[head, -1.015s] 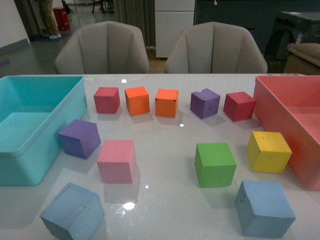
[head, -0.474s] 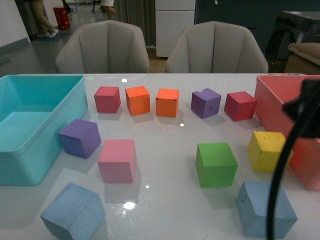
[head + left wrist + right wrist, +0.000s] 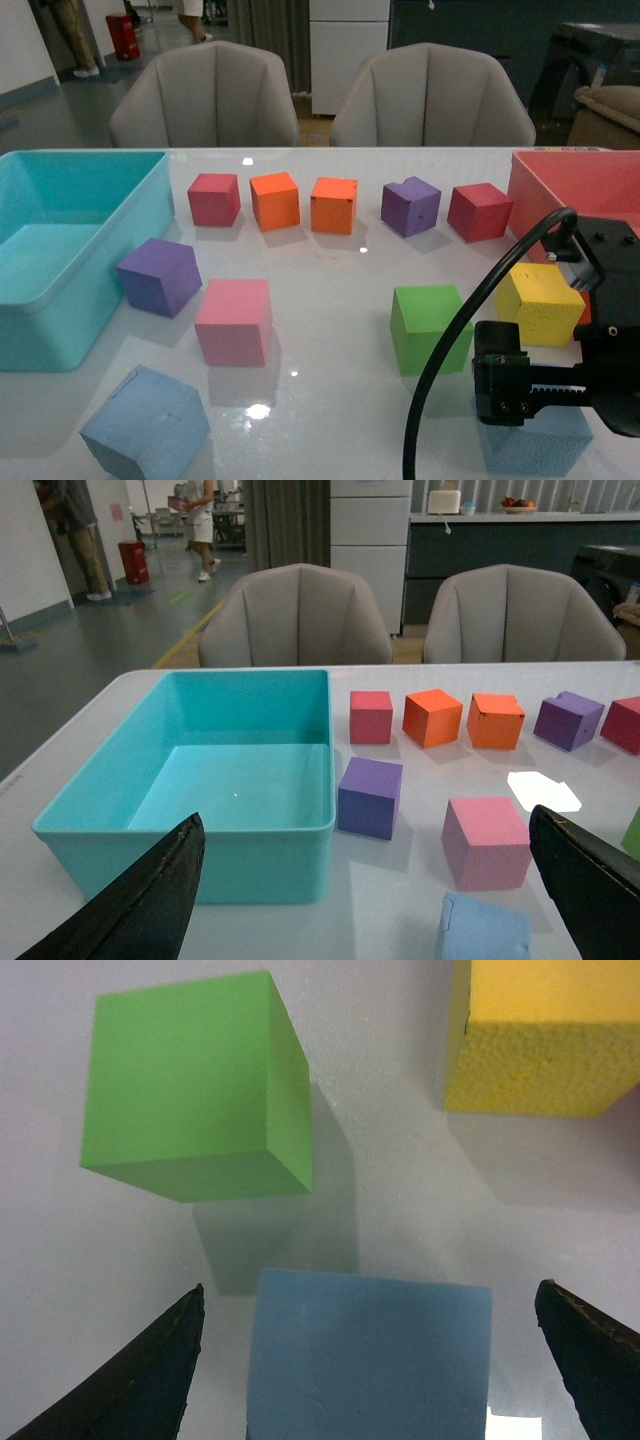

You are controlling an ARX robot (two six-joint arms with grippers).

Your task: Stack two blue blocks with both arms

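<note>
The pale blue block needs to be stacked with the other blue block (image 3: 535,442), so my right gripper should grab the pale blue block by its opposite sides next.
One pale blue block (image 3: 145,425) lies tilted at the table's front left; it also shows in the left wrist view (image 3: 485,932). The other blue block (image 3: 530,450) sits at the front right, mostly hidden under my right arm (image 3: 560,385). In the right wrist view this block (image 3: 370,1360) lies between the spread fingers of my right gripper (image 3: 368,1288), which is open just above it. My left gripper (image 3: 365,815) is open and empty, held back from the blocks, looking across the table from its front. The left arm is out of the front view.
A turquoise bin (image 3: 60,300) stands at the left and a pink-red bin (image 3: 590,185) at the right. A green cube (image 3: 430,325), yellow cube (image 3: 540,300), pink cube (image 3: 233,320) and purple cube (image 3: 158,275) lie mid-table. Red, orange and purple cubes line the back.
My right arm has come into the front view from the right and now sits over the front-right blue block. The cubes have not moved.
</note>
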